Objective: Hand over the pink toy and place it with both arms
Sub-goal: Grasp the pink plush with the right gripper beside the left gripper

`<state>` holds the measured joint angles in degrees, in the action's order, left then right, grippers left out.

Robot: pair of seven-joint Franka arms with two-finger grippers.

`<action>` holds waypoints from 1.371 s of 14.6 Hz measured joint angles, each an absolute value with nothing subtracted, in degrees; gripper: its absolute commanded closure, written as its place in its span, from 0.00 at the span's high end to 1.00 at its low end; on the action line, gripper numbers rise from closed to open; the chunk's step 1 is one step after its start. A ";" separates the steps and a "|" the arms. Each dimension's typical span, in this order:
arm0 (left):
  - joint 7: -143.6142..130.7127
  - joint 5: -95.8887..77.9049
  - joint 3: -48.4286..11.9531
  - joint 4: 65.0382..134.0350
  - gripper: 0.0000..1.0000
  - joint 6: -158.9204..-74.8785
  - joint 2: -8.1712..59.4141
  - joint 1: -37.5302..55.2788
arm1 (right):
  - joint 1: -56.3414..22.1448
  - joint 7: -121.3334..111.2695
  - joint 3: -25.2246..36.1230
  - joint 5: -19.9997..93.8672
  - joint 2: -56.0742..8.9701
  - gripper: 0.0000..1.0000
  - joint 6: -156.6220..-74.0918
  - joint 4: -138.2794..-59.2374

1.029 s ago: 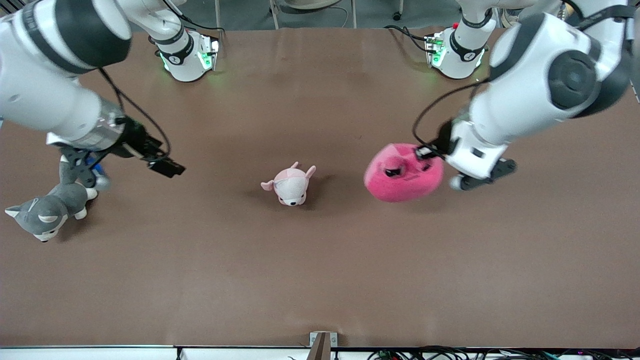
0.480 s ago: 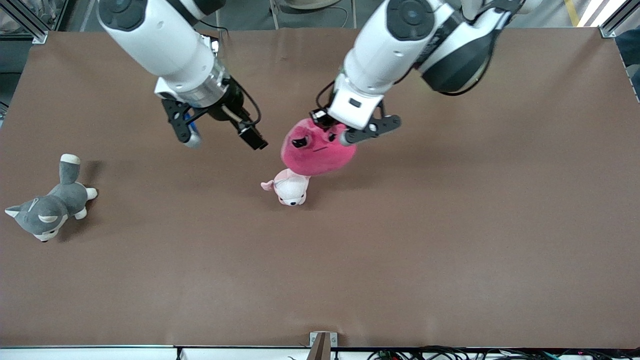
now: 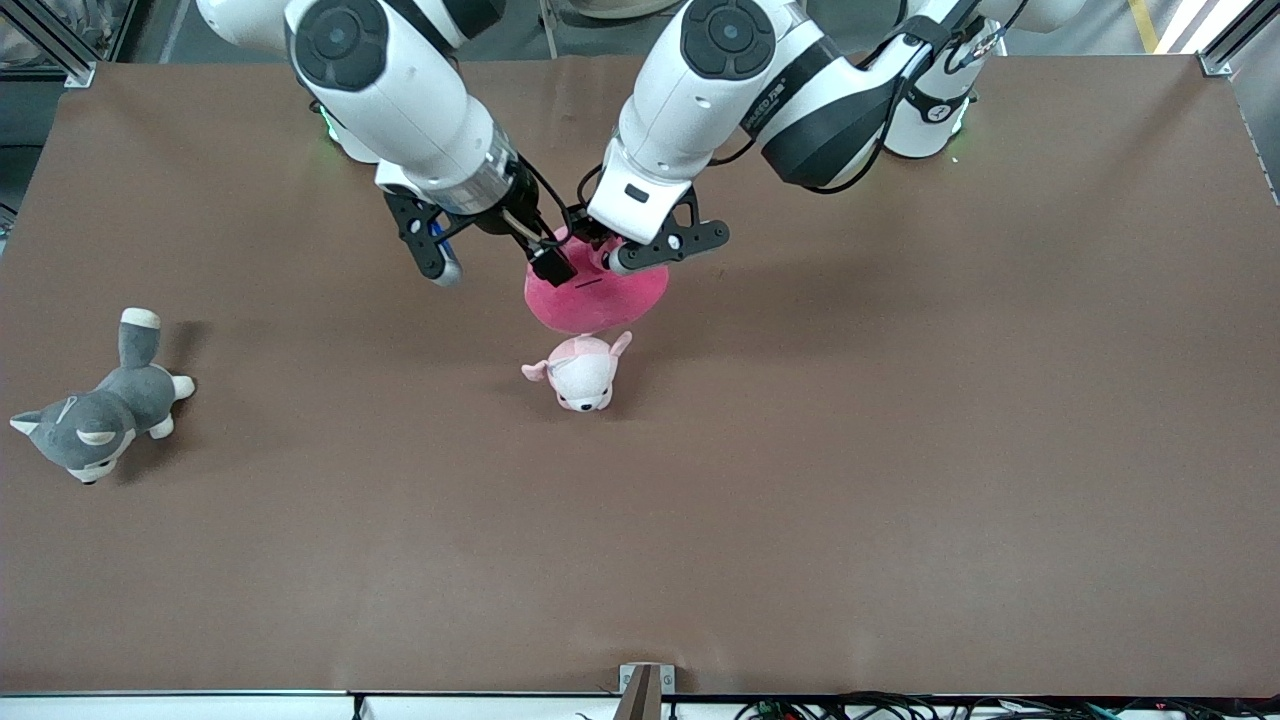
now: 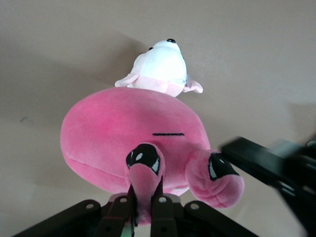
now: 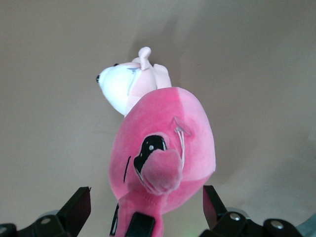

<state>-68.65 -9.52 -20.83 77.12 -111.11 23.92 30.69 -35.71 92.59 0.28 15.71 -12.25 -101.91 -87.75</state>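
Observation:
The pink toy is for the handover. My right gripper will grab it by its free ear.
The pink toy [image 3: 597,295] hangs in the air over the table's middle, just above the small pale pink plush [image 3: 583,372]. My left gripper [image 3: 605,255] is shut on one ear of the toy; in the left wrist view [image 4: 145,200] the ear is pinched between its fingertips. My right gripper [image 3: 435,255] is open, close beside the toy toward the right arm's end. In the right wrist view [image 5: 143,212] its fingers [image 5: 74,210] stand wide apart on either side of the toy [image 5: 168,143] without touching it.
The pale pink plush also shows under the toy in both wrist views [image 4: 160,66] [image 5: 128,84]. A grey-and-white husky plush [image 3: 90,420] lies near the right arm's end of the brown table [image 3: 900,450].
Both arms have swung in to the table's middle. The left gripper carried the pink toy from its end to above the small plush. The right gripper came from above the husky to beside the toy.

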 measured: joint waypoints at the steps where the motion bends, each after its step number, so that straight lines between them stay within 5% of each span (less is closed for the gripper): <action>1: -68.65 -9.52 -20.81 77.06 0.00 -111.11 23.93 30.69 | -35.77 92.61 0.30 15.71 -12.63 1.00 -101.97 -88.19; 6: -68.65 -9.52 -20.66 76.60 0.00 -111.12 23.92 30.68 | -35.76 92.61 0.73 14.44 -14.49 0.88 -102.02 -88.79; 13: -68.65 -9.52 -20.60 76.58 0.00 -111.12 23.93 30.68 | -35.77 92.58 0.72 14.42 -14.71 0.03 -102.02 -88.79; 19: -68.65 -9.52 -20.49 76.58 0.04 -111.13 23.99 30.66 | -35.50 92.32 1.14 14.42 -14.67 0.00 -102.05 -88.33; 20: -68.65 -9.52 -20.48 76.58 0.22 -111.20 24.01 30.66 | -35.38 91.91 1.26 14.43 -14.63 0.00 -102.06 -88.26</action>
<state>-68.65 -9.52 -20.48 76.58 -111.20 24.01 30.66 -35.38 91.91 1.26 14.43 -14.63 -102.06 -88.26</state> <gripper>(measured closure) 0.890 0.837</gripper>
